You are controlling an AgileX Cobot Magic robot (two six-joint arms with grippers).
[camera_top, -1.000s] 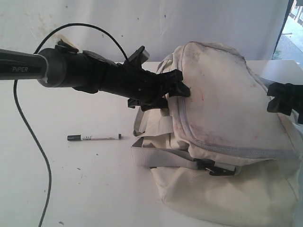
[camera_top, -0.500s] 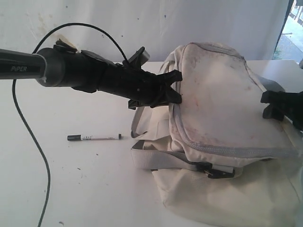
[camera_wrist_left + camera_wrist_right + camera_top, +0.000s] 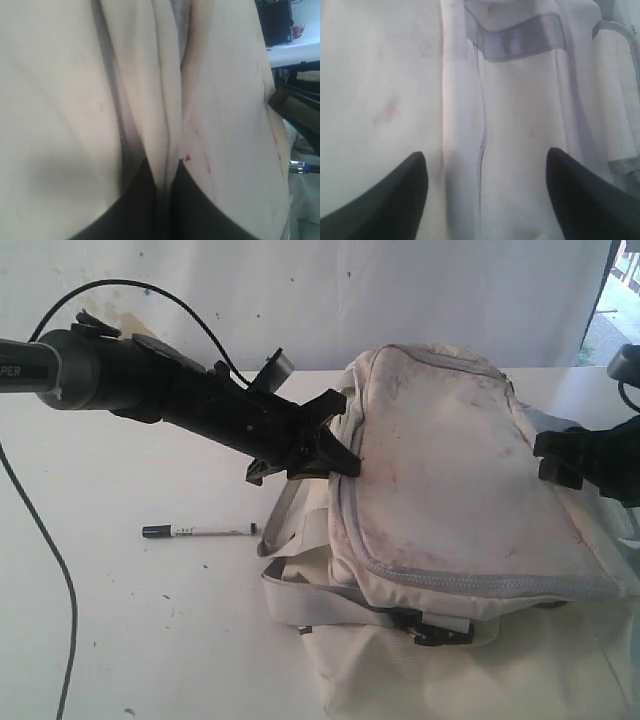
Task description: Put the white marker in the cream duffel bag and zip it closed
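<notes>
I will grab the zipper's pull with my right gripper next. Then it can unzip the cream duffel bag (image 3: 450, 490), as the white marker still has to go in.
The cream duffel bag (image 3: 450, 490) lies on the white table, its stained top panel up and its grey zipper (image 3: 470, 578) run along the panel's edge. My left gripper (image 3: 345, 452) is at the bag's left end, shut on a fold of its cream fabric (image 3: 167, 125); the dark fingers (image 3: 142, 200) pinch it tightly. My right gripper (image 3: 548, 455) is at the bag's right side, open, with its fingertips (image 3: 415, 175) spread over the fabric and a grey seam. The white marker (image 3: 198, 531) lies flat on the table left of the bag, away from both grippers.
A grey webbing strap (image 3: 320, 605) and black buckle (image 3: 430, 625) hang across the bag's near side. A black cable (image 3: 60, 570) trails from the left arm over the table's left part. A white wall stands behind the table.
The left gripper has moved left and toward the front and shut on the fabric, and the bag has shifted leftward. The right gripper has shifted left along with the bag. The marker has not moved.
</notes>
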